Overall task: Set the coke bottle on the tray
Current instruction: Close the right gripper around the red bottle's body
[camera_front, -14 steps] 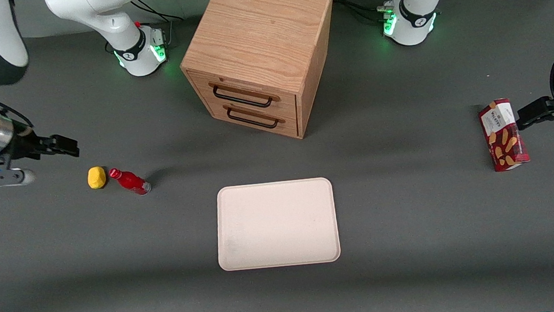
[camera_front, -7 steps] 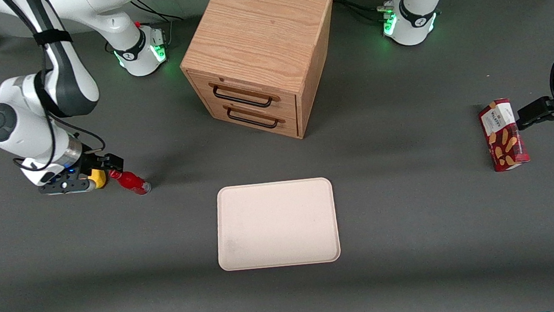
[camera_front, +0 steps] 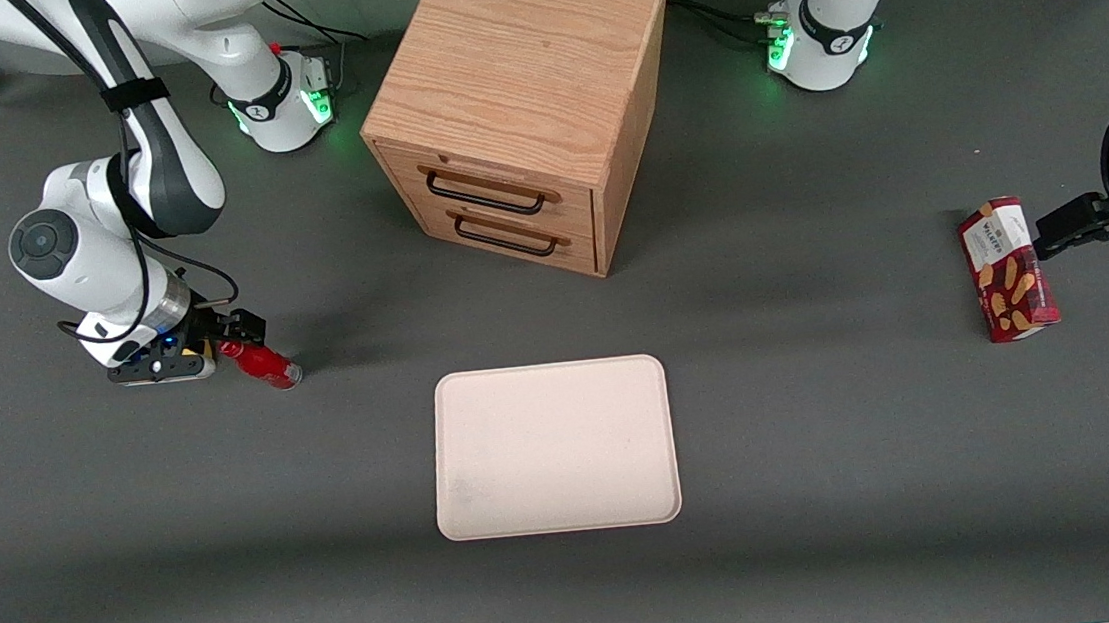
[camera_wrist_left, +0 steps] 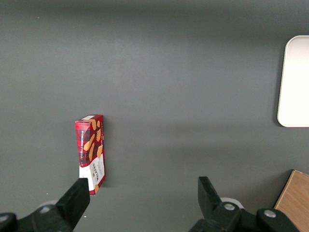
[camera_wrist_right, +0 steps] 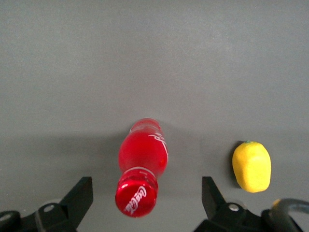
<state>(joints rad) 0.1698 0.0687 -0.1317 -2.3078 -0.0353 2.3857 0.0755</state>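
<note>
The right gripper grabs the coke bottle by its red cap end (camera_wrist_right: 136,193) next, to place the bottle on the tray.
The coke bottle (camera_front: 265,366) is a tiny red bottle lying on its side on the grey table, toward the working arm's end. In the right wrist view the coke bottle (camera_wrist_right: 143,162) points its red cap at the camera. My right gripper (camera_front: 241,333) is low over the cap end, open and empty. In the wrist view the gripper (camera_wrist_right: 146,197) has one finger on each side of the cap, both apart from it. The pale pinkish-beige tray (camera_front: 553,447) lies flat and bare, nearer the front camera than the wooden cabinet. Its edge also shows in the left wrist view (camera_wrist_left: 295,82).
A yellow lump (camera_wrist_right: 251,166) lies close beside the bottle, just outside one finger. A wooden two-drawer cabinet (camera_front: 516,104) stands farther from the front camera than the tray. A red biscuit box (camera_front: 1008,269) lies toward the parked arm's end and also shows in the left wrist view (camera_wrist_left: 91,152).
My right arm came in from the working arm's end of the table and dropped to the bottle's cap end. It now covers the yellow lump in the front view. The bottle has not moved.
</note>
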